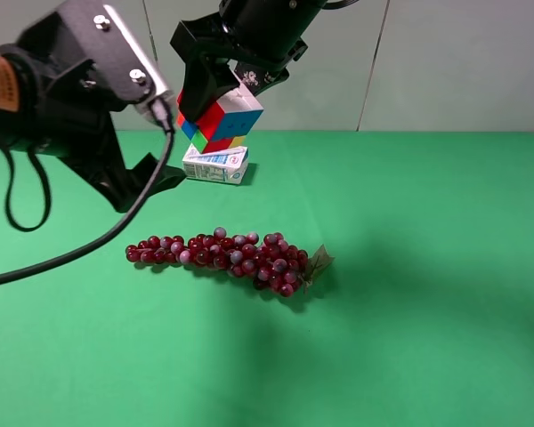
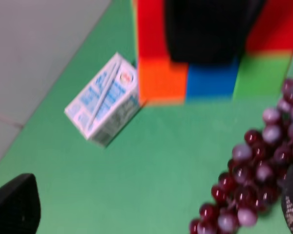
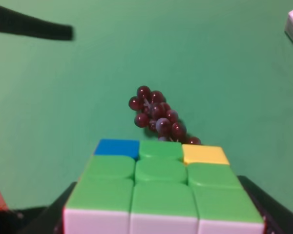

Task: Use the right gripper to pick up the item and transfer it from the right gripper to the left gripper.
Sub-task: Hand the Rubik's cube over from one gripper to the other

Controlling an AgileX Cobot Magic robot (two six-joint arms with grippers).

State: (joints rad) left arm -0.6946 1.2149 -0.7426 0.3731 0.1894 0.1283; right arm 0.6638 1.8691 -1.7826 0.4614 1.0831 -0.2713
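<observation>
My left gripper grabs the puzzle cube by its blue side (image 1: 239, 123) and the side opposite next, to take over the puzzle cube from my right gripper.
My right gripper (image 1: 221, 100) is shut on the puzzle cube (image 1: 224, 121) and holds it in the air at the back, above the carton. In the right wrist view the cube (image 3: 161, 187) shows green, blue, yellow and white squares between the two black fingers (image 3: 276, 212). My left gripper (image 1: 153, 183), with its grey screwed plate, is open and empty just left of the cube and slightly lower. In the left wrist view the cube (image 2: 161, 73) hangs close ahead, partly hidden by a black finger of the right gripper.
A white-blue carton (image 1: 215, 165) lies on the green table (image 1: 409, 294) under the cube; it also shows in the left wrist view (image 2: 103, 100). A red grape bunch (image 1: 224, 254) lies mid-table. A pale wall stands behind.
</observation>
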